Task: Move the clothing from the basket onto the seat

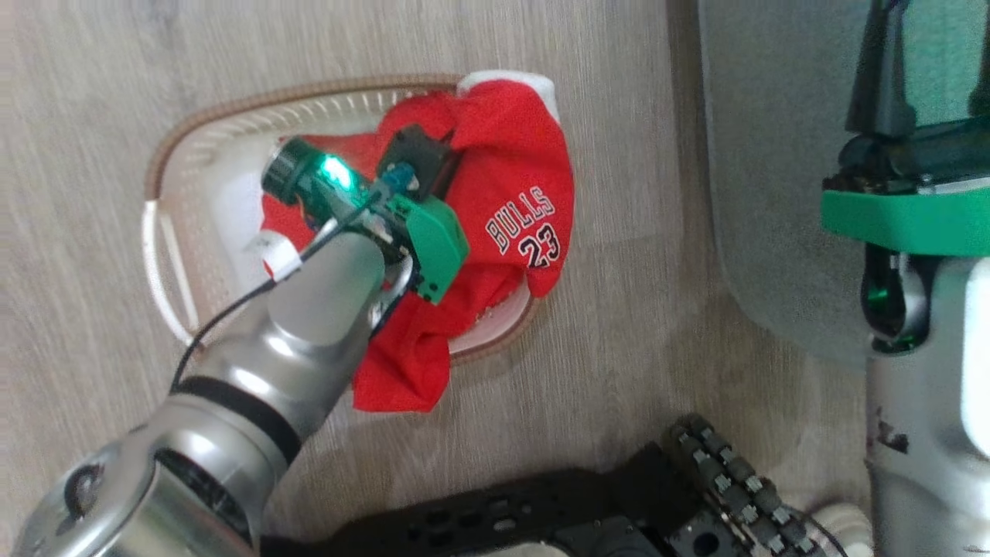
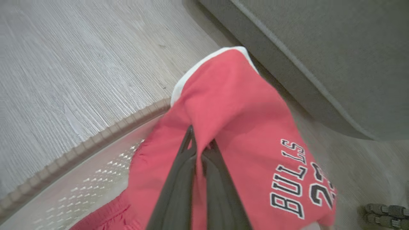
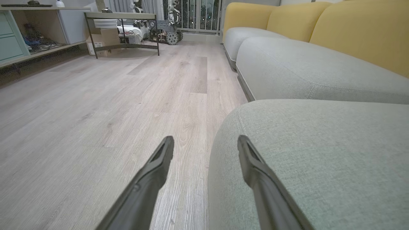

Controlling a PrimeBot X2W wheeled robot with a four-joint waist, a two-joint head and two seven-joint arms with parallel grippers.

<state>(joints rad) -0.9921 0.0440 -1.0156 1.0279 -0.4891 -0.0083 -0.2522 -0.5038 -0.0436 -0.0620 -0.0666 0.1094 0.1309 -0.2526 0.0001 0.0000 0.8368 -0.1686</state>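
The red clothing next needs my right gripper on its printed fold to reach the seat.
The clothing is bright red with white trim and the print "BULLS 23". It lies heaped in the white perforated basket and hangs over its right brown rim onto the floor. My left arm reaches down into the basket. In the left wrist view my left gripper is shut on a raised fold of the clothing, beside the basket's rim. The grey-green seat lies to the right of the basket. My right gripper stands open and empty at the edge of the seat.
Pale wooden floor surrounds the basket. My black wheeled base is close below it. The right forearm with its green wrist hangs over the seat. Yellow backrests line the sofa; a metal-legged table and shelves stand far off.
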